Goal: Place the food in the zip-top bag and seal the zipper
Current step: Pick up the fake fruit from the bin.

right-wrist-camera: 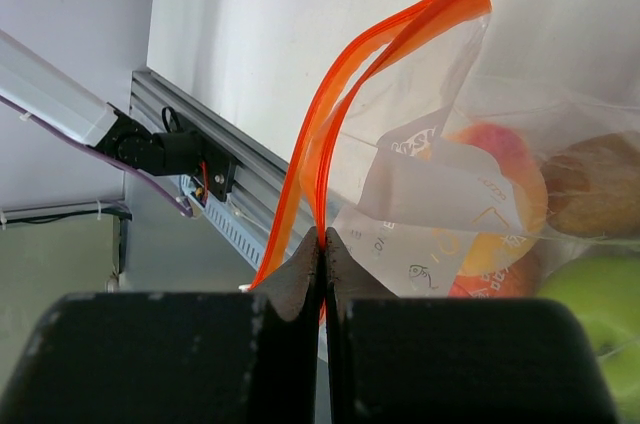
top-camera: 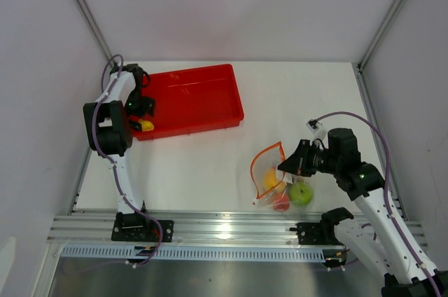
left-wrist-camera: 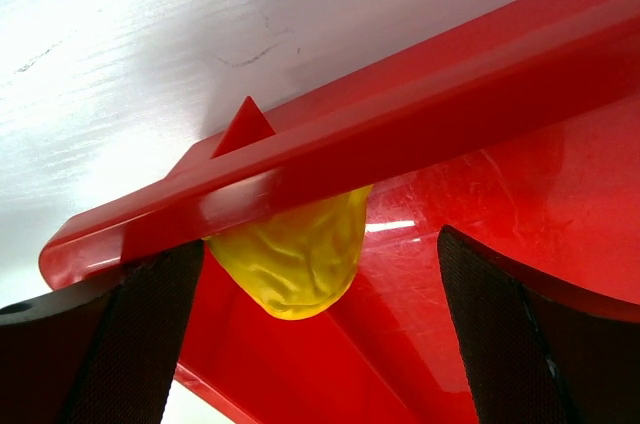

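My left gripper should grab the yellow piece across its exposed rounded end. The rest of the piece then stays free to go first into the bag's opening.
The clear zip-top bag (top-camera: 274, 174) lies on the table near my right arm, mouth standing open. Its orange-red zipper (right-wrist-camera: 372, 94) is pinched in my shut right gripper (right-wrist-camera: 322, 244), which also shows in the top view (top-camera: 288, 164). Inside the bag are the peach (right-wrist-camera: 500, 206), the green apple (right-wrist-camera: 600, 316), the red-pink fruit (top-camera: 281, 203) and the brownish piece (right-wrist-camera: 597, 194). The yellow piece (left-wrist-camera: 297, 252) lies in the near left corner of the red tray (top-camera: 203, 97), partly under its rim. My left gripper (left-wrist-camera: 320, 344) is open, its fingers (left-wrist-camera: 140, 339) either side of the yellow piece, not touching it.
The red tray's rim (left-wrist-camera: 380, 144) crosses just above the yellow piece. An aluminium rail (top-camera: 231, 227) runs along the near table edge. White walls enclose the table on three sides.
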Available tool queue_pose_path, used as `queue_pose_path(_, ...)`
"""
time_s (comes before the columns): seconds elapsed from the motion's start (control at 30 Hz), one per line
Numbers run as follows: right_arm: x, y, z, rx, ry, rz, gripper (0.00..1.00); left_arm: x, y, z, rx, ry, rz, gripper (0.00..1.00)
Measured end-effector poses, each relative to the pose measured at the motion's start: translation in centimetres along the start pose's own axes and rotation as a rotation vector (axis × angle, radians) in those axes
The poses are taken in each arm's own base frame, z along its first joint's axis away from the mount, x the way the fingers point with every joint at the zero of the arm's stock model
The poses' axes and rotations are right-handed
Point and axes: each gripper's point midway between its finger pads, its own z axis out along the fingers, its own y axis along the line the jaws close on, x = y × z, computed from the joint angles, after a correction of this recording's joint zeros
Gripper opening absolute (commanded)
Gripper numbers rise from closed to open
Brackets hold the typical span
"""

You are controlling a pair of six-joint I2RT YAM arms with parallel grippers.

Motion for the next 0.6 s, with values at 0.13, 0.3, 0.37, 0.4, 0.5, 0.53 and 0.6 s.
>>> queue_pose_path(0.13,-0.05,0.00,-0.05,-0.001,-0.003,0.000,0.00,0.06,0.05,0.14,-0.002,0.001,0.000,0.99)
queue_pose_path(0.3,-0.08,-0.03,-0.06,0.000,-0.004,0.002,0.00,0.17,0.13,0.45,-0.005,0.002,0.000,0.97)
queue_pose_path(0.37,-0.08,-0.04,-0.07,0.000,-0.004,0.003,0.00,0.23,0.16,0.59,-0.007,0.003,-0.001,0.95)
queue_pose_path(0.4,-0.10,-0.05,-0.07,0.000,-0.005,0.003,0.00,0.24,0.17,0.61,-0.007,0.003,-0.001,0.94)
queue_pose_path(0.5,-0.16,-0.07,-0.13,0.001,-0.009,0.003,0.00,0.29,0.26,0.68,-0.011,0.004,-0.001,0.88)
queue_pose_path(0.53,-0.17,-0.05,-0.17,0.000,-0.011,0.002,0.00,0.31,0.29,0.73,-0.012,0.005,-0.002,0.83)
queue_pose_path(0.6,-0.20,-0.01,-0.22,0.000,-0.014,0.001,0.00,0.33,0.34,0.76,-0.014,0.006,-0.004,0.74)
